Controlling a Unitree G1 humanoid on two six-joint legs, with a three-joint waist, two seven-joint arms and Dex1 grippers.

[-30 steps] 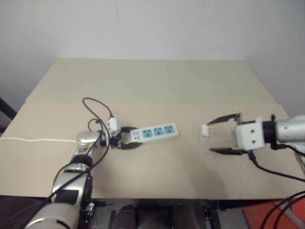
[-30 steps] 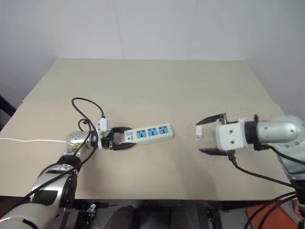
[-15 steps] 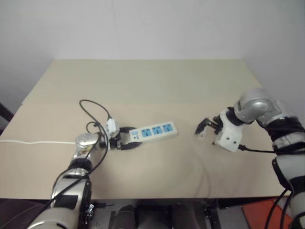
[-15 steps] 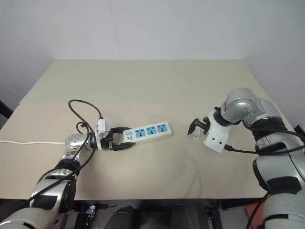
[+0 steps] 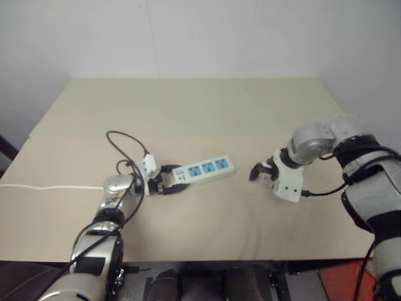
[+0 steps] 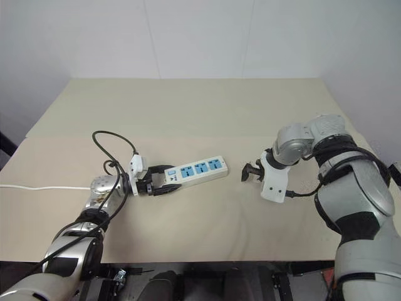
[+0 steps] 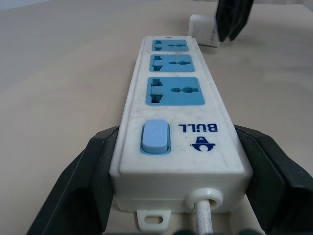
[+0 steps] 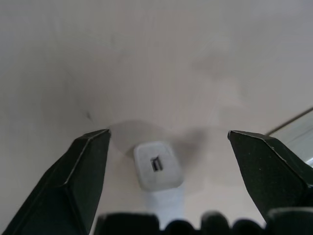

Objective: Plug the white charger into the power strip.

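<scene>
I should next grab the white charger with my right gripper by the sides of its USB-port end (image 8: pixel 158 165). Then I will plug the charger into the power strip.
The power strip (image 5: pixel 203 169) is a long white bar with three blue sockets, lying on the table left of centre. My left gripper (image 5: pixel 169 186) is shut on the strip's switch end; in the left wrist view its fingers (image 7: pixel 93 166) press both sides beside the blue switch (image 7: pixel 155 137). The white charger (image 8: pixel 157 165) is a small block on the table to the strip's right, and it is also in the left wrist view (image 7: pixel 204 29). My right gripper (image 6: pixel 250 170) hangs over the charger, pointing down. It is open, a finger on each side of the charger and apart from it.
The strip's thin white cord (image 5: pixel 50 185) runs off the table's left edge. A black cable (image 5: pixel 125 144) loops above my left wrist. The tan table (image 5: pixel 188 106) stretches bare to the back wall; its right edge lies close behind my right arm.
My right arm has swung in and its wrist has rolled: the gripper, level and sideways a second ago, now points down over the charger. The left gripper has kept its hold on the strip.
</scene>
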